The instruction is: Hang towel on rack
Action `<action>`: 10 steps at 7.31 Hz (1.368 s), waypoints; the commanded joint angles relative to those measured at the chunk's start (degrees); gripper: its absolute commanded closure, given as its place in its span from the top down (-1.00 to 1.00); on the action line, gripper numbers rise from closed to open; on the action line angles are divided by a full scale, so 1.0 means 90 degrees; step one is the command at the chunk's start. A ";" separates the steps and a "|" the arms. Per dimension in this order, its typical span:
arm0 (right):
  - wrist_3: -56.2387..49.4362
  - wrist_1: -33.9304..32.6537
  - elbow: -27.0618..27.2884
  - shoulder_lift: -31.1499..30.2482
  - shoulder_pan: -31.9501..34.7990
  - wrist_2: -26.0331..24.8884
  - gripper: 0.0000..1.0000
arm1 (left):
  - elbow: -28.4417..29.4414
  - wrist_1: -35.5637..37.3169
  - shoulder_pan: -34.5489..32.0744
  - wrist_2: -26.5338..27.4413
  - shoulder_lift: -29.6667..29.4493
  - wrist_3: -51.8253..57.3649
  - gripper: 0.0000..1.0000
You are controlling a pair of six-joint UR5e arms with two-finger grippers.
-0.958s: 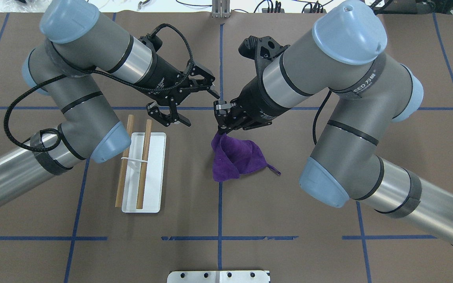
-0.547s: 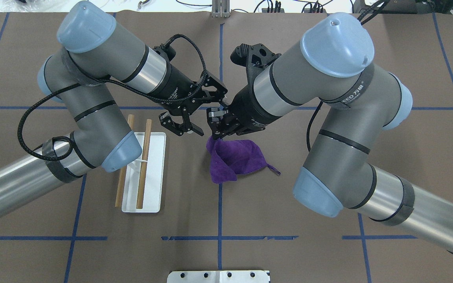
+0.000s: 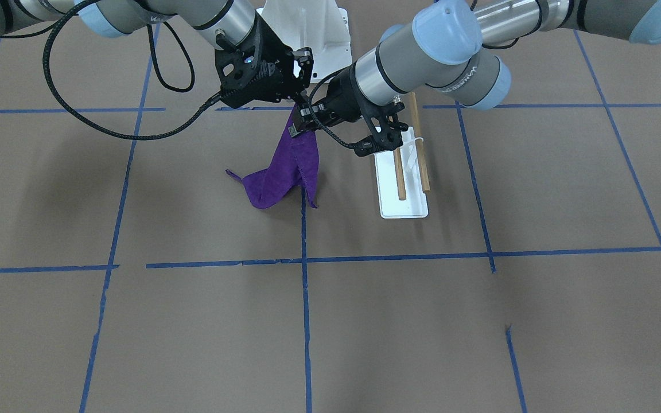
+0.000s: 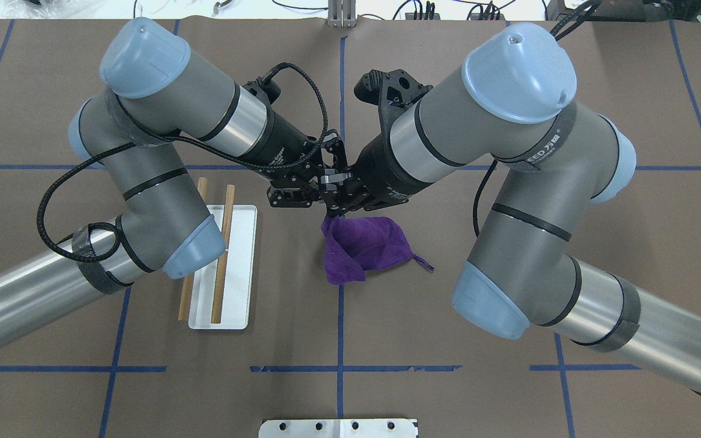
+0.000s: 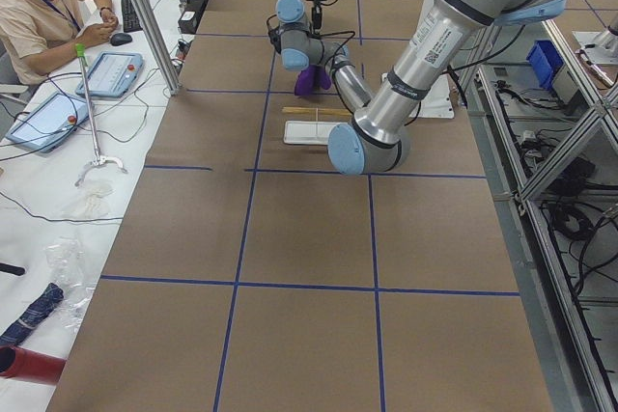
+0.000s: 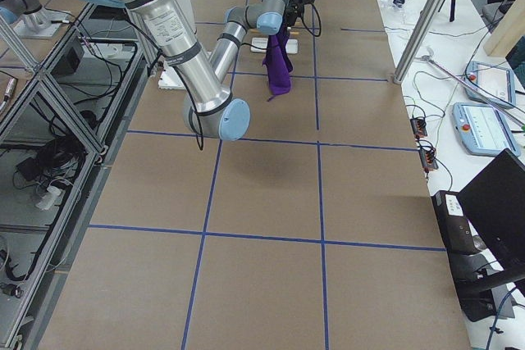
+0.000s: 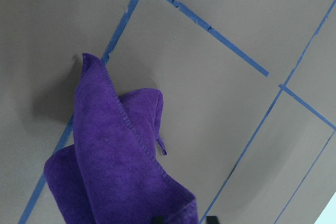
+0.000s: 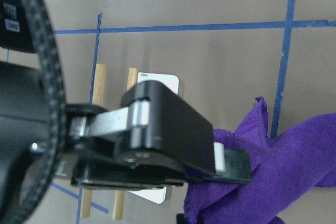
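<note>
Next, my left gripper grabs the purple towel by its upheld corner, to hang it over the rack's wooden rods.
The purple towel hangs by one corner from my right gripper, which is shut on it; the lower part rests bunched on the table. It also shows in the front view and the left wrist view. My left gripper is open, right against the right gripper beside the held corner. One of its fingers lies against the towel. The rack, a white plate with two wooden rods, stands to the left, partly under my left arm.
A white bolted pedestal stands at the robot's side of the table. A metal plate lies at the far edge. Blue tape lines cross the brown table. An operator sits at a side desk.
My left arm has swung right, bringing its open gripper up against the right gripper and the towel's held corner. The right gripper has shifted slightly left with the towel.
</note>
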 commanded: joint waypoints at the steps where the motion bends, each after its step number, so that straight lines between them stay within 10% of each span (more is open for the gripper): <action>1: -0.0009 -0.0002 0.0033 -0.0016 0.0002 0.0019 -0.71 | 0.0008 -0.0006 0.0004 0.0012 0.0014 0.0014 -1.00; 2: 0.0001 -0.0012 0.0062 -0.0074 0.0041 -0.0020 0.98 | -0.0011 -0.0006 0.0004 0.0012 0.0014 0.0014 -1.00; 6: -0.0107 0.0008 0.1078 -0.1595 0.1528 0.1389 1.00 | -0.1559 -0.0006 -0.0248 0.0012 0.1571 0.0460 -1.00; 10: -0.0233 0.0017 0.1146 -0.2786 0.2462 0.1396 1.00 | -0.2063 -0.0015 -0.1361 -0.0057 0.2845 0.1534 -1.00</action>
